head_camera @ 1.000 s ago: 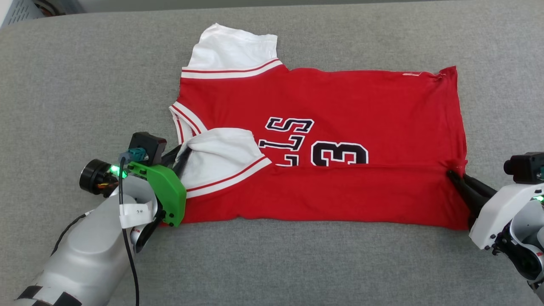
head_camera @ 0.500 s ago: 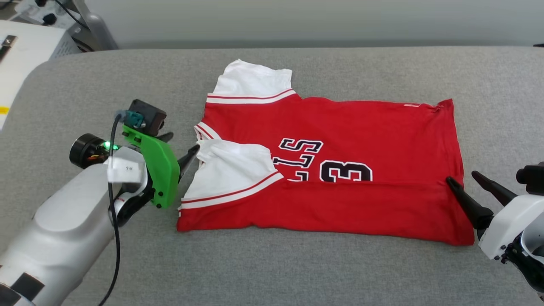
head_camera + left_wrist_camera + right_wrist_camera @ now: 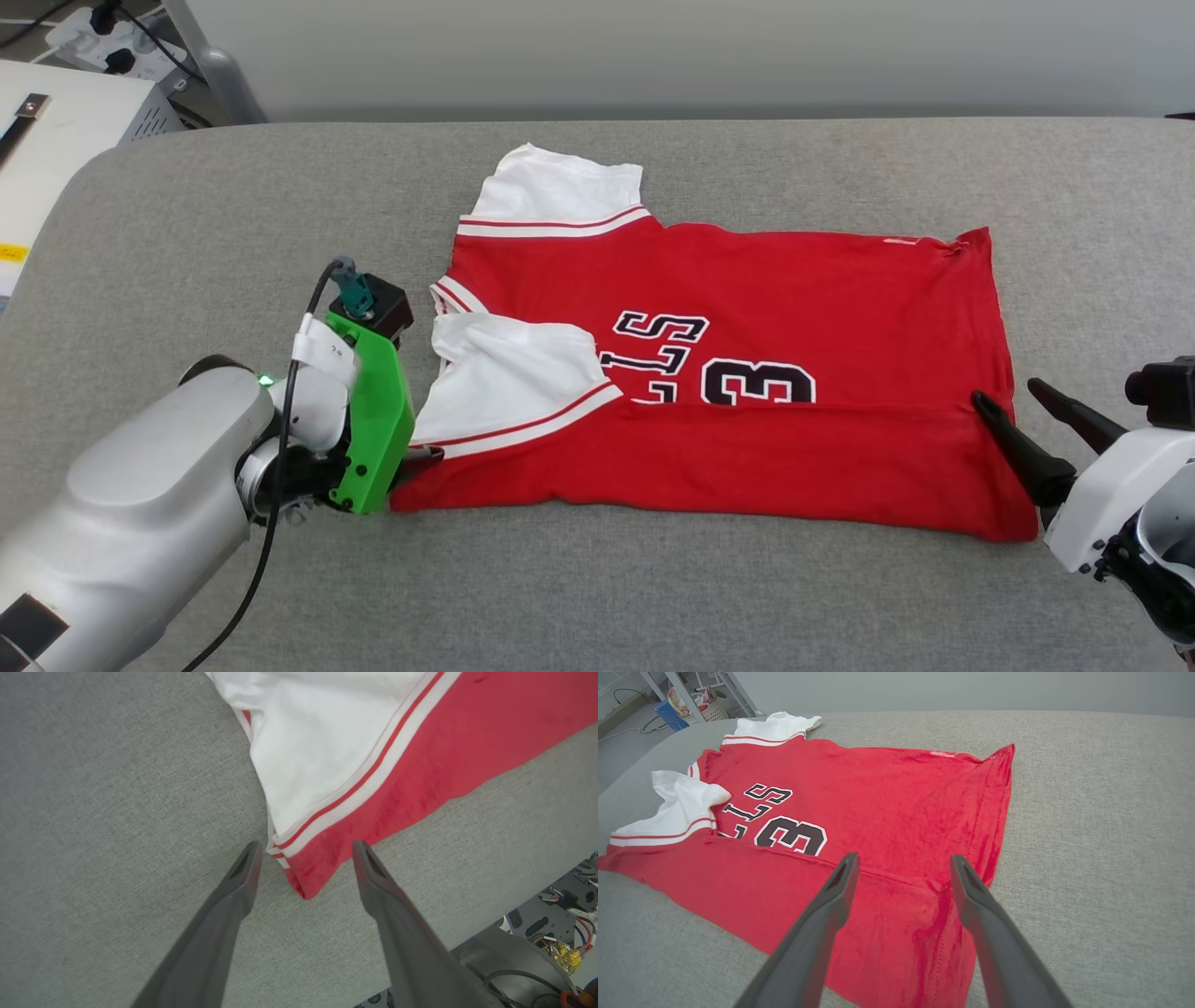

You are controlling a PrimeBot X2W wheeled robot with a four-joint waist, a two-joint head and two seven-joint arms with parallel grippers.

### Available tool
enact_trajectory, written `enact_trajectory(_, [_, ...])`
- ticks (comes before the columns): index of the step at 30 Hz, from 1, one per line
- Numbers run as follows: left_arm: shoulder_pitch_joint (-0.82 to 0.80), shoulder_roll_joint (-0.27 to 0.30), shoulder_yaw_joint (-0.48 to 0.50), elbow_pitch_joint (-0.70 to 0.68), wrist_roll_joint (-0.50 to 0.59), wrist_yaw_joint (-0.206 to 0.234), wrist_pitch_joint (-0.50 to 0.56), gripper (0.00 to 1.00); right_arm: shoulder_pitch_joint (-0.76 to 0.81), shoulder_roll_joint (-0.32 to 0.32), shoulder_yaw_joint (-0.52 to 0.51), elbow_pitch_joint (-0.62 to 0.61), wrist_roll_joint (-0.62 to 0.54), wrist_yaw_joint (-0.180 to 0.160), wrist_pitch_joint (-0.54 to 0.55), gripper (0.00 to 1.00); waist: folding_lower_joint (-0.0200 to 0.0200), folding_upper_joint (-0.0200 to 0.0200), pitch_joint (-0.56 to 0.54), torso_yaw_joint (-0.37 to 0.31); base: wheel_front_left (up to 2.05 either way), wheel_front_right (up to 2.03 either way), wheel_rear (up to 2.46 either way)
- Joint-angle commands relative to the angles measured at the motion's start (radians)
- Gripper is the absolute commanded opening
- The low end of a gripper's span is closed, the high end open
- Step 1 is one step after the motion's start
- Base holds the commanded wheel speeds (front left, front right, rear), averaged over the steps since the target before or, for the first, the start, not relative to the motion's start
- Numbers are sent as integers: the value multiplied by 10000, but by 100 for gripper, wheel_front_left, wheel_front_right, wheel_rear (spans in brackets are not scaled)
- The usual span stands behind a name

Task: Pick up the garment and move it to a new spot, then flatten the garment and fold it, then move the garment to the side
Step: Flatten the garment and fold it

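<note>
The folded red corner juts out narrow, while the white sleeve lies flat. My left gripper needs to grab the garment by that corner next.
The garment is a red jersey with white sleeves, lying flat on the grey surface with its near long edge folded over, covering the lower part of the letters and the "3". My left gripper is open, pointing down at the garment's near left corner, which lies between the fingertips. In the head view the left gripper's green mount hides most of its fingers. My right gripper is open at the garment's right hem, one finger over the cloth, the other beyond the edge.
A white cabinet with cables stands beyond the surface's far left corner. A pale wall runs behind. Bare grey cloth lies in front of and to the right of the garment. Robot base parts show past the near edge.
Both grippers have opened and let go of the folded edge. The left gripper drew back from the sleeve and now points at the near left corner. The head camera tilted up.
</note>
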Motion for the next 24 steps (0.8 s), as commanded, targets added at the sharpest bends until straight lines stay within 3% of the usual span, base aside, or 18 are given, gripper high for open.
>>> enact_trajectory(1, [115, -2, -60, 161, -113, -28, -8, 100, 47, 79, -6, -36, -56, -7, 39, 100, 0, -1, 72, -79, 0, 0, 0])
enact_trajectory(16, [1381, -869, -444, 1892, -627, -28, -871, 100, -405, 412, 227, 56, -120, -7, 129, 100, 0, -1, 539, -430, 0, 0, 0])
enact_trajectory(17, [1393, -886, -464, 1910, -596, -28, -1054, 42, -435, 393, 216, 57, -133, -7, 128, 100, 0, -1, 531, -431, 0, 0, 0])
enact_trajectory(18, [1404, -898, -468, 1934, -587, -28, -1197, 0, -460, 369, 207, 49, -149, -7, 127, 100, 0, -1, 517, -429, 0, 0, 0])
enact_trajectory(24, [1316, -708, -399, 1505, -742, -28, -2068, 0, -692, -88, 134, -353, -386, -7, 382, 100, 0, -1, 237, -382, 0, 0, 0])
